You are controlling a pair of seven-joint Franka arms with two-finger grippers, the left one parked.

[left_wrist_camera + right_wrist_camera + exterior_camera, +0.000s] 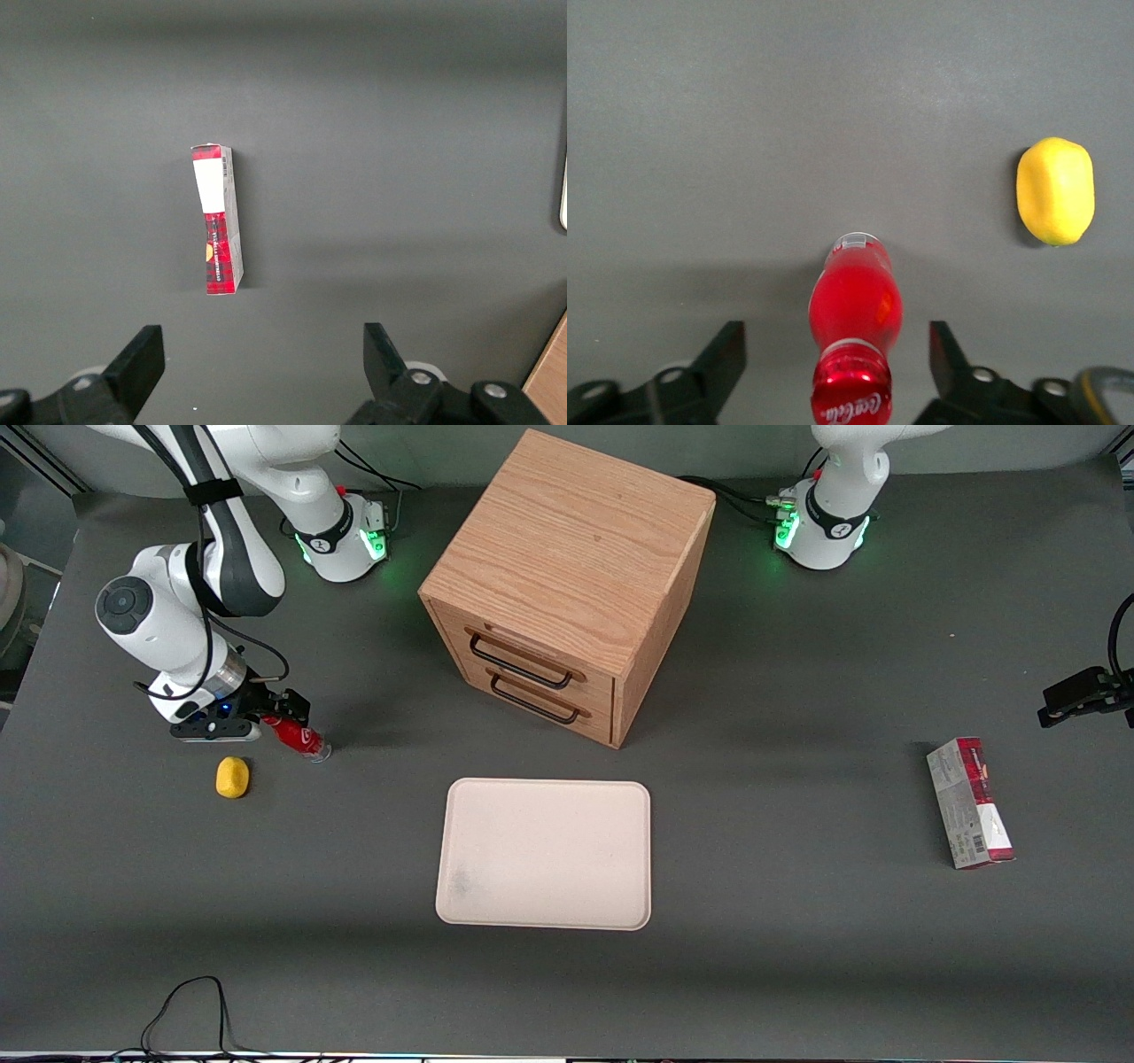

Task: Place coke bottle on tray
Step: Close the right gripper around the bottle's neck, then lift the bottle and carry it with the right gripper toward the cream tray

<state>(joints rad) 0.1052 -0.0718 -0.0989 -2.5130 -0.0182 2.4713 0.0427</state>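
The coke bottle needs to be grabbed next by its capped neck with my right gripper, so that the bottle can be set on the tray.
The coke bottle is small and red, with a red cap bearing white script. It stands on the dark table toward the working arm's end. My right gripper hangs over its cap, open. One black finger is on each side of the neck, with a gap to the bottle on both sides. The cream tray lies flat in the middle of the table, nearer the front camera than the bottle, with nothing on it and a faint grey smudge near one corner.
A yellow lemon-like lump sits close beside the bottle, slightly nearer the front camera. A wooden two-drawer box stands farther from the camera than the tray. A red and grey carton lies toward the parked arm's end.
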